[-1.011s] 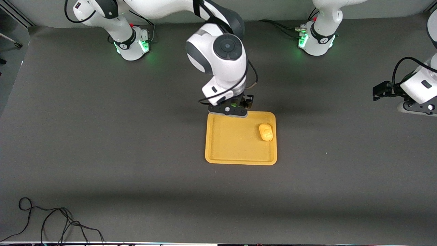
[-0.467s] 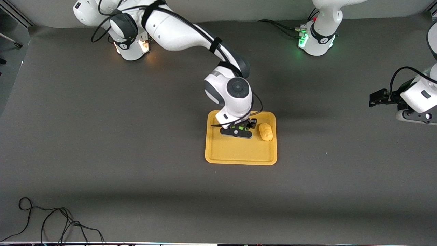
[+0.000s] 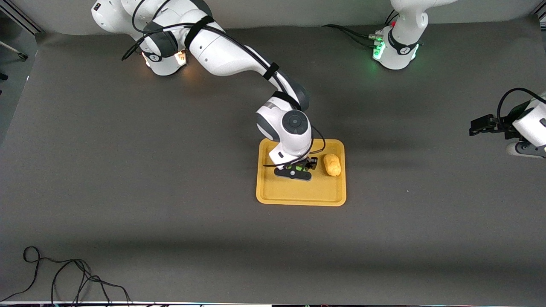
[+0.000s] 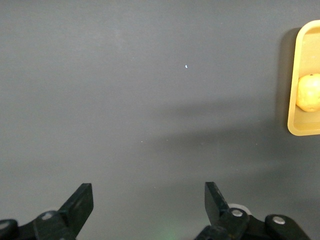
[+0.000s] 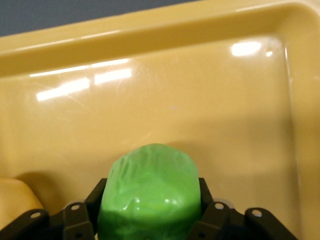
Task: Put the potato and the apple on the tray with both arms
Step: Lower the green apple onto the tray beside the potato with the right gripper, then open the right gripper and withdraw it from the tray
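The green cabbage is low on the tray's bottom, so my right gripper can release it.
The yellow-orange tray (image 3: 298,192) lies mid-table. The yellow-tan potato (image 3: 332,165) rests in it, by the rim toward the left arm's end. My right gripper (image 3: 296,170) is low over the tray's middle, shut on the bright green cabbage (image 5: 149,192), beside the potato (image 5: 11,200). The tray floor (image 5: 200,100) fills the right wrist view. I cannot tell whether the cabbage touches the floor. My left gripper (image 4: 148,197) is open and empty over bare table at the left arm's end. Its view shows the tray's rim (image 4: 294,125) and the potato (image 4: 309,92) at the edge.
The table is covered by a dark grey mat (image 3: 128,170). A loose black cable (image 3: 64,273) lies at the corner nearest the front camera, at the right arm's end. The left arm (image 3: 531,123) waits at the table's edge.
My right arm has come down from the tray's rim nearest the bases to low over its middle, cabbage in its grip. The left arm has shifted slightly toward its table edge.
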`<state>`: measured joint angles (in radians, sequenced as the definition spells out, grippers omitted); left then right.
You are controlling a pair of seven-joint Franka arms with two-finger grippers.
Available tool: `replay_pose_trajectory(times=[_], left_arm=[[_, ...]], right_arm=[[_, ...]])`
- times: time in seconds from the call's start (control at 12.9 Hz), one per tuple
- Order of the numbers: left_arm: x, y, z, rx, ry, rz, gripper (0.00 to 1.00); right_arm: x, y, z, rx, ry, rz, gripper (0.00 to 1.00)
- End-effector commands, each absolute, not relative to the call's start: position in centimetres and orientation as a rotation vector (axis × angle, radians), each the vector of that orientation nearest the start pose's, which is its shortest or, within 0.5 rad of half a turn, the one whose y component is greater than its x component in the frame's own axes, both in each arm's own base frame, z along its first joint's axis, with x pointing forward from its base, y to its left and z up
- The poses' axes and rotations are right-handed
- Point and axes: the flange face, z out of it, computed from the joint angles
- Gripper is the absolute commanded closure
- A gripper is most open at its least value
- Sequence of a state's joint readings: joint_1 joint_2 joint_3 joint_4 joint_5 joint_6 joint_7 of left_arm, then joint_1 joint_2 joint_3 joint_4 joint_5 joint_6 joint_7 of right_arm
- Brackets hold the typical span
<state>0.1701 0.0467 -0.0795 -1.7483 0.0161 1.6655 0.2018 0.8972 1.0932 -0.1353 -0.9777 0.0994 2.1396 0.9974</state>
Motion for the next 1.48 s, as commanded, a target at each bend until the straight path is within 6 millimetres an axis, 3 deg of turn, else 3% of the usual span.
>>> replay_pose_trajectory(times=[0.0, 0.16, 0.39, 0.62, 0.86, 1.01, 1.09, 1.4], left_arm=[[55.4, 3.5, 53.8, -3.123, 0.224, 0.209, 0.01], [55.3, 4.3, 53.9, -3.126, 0.208, 0.204, 0.01], [55.6, 3.5, 54.4, -3.122, 0.231, 0.171, 0.01], [55.8, 3.3, 55.4, -3.118, 0.26, 0.157, 0.01], [56.1, 2.8, 55.0, -3.116, 0.269, 0.162, 0.01], [56.0, 3.1, 55.2, -3.117, 0.265, 0.155, 0.0], [55.9, 2.9, 55.7, -3.116, 0.272, 0.138, 0.0], [55.9, -0.1, 56.8, -3.11, 0.333, 0.13, 0.0]], right_arm=[[54.5, 57.9, 18.7, -3.072, 0.328, -0.178, 0.37], [54.4, 58.0, 19.1, -3.067, 0.339, -0.174, 0.0], [53.8, 58.3, 22.9, -3.092, 0.368, -0.109, 0.0], [52.8, 57.1, 33.2, -3.142, 0.38, -0.024, 0.0], [51.4, 53.4, 45.2, -3.175, 0.408, 0.035, 0.0], [52.2, 48.6, 51.7, -3.169, 0.431, 0.049, 0.0], [53.3, 44.9, 53.6, -3.188, 0.405, 0.091, 0.0], [56.8, 29.1, 57.9, -3.227, 0.183, 0.175, 0.0]])
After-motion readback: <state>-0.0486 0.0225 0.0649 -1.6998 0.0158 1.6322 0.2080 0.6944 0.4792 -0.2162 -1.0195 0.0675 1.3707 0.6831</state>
